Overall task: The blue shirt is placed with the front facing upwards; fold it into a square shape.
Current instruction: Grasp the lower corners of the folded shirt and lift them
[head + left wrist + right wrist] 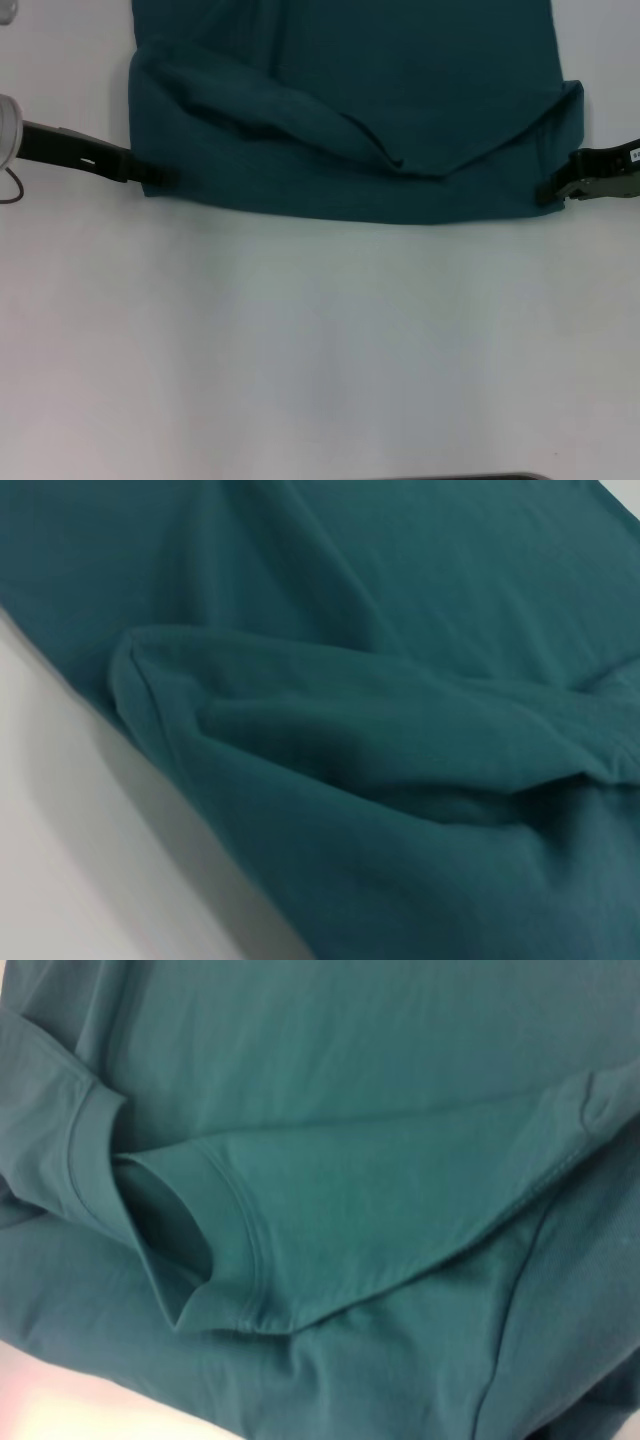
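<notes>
The fingers of my left gripper reach in past the blue shirt's side edge (132,125), so it is time to close on the near fold's corner (151,191).
The blue shirt (340,60) lies on the white table, running out of view at the far side. Its near part is folded back over the body, and this flap (300,115) sags to a point in the middle. The near edge is a straight fold. My left gripper (150,177) is at the left end of that fold, against the cloth. My right gripper (548,190) is at the right end, also against the cloth. The left wrist view shows rumpled layers of the shirt (350,730). The right wrist view shows a ribbed band (225,1230) on the flap. Small dark lettering shows on a white label on my right gripper.
The white table (320,350) spreads bare between the shirt's near fold and me. A dark strip (470,477) runs along the table's nearest edge. A pale part of my left arm (8,130) sits at the far left with a thin cable below it.
</notes>
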Tool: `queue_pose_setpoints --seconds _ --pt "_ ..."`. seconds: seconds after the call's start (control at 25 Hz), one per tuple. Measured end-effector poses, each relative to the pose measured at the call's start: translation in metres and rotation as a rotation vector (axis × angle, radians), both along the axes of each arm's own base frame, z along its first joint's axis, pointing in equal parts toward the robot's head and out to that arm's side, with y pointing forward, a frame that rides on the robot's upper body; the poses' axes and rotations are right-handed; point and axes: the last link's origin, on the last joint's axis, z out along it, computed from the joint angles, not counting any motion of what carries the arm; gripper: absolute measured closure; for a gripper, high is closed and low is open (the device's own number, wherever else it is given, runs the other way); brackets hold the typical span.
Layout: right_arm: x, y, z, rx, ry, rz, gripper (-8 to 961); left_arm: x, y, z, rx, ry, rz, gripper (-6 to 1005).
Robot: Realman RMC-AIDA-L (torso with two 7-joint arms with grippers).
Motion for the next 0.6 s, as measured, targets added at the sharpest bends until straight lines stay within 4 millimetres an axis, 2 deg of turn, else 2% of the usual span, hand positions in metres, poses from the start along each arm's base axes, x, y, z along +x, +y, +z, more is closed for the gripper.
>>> queue_pose_setpoints --seconds 0.36,0.6 --pt "-0.0007 0.0013 0.0004 0.005 0.0 0.004 915 0.0002 -0.0005 -0.0017 -0.003 -0.002 -0.003 188" --pt "-0.0013 0.0023 0.0008 0.009 0.001 0.005 915 0.0008 -0.0004 -0.0028 -0.009 0.005 -0.009 241"
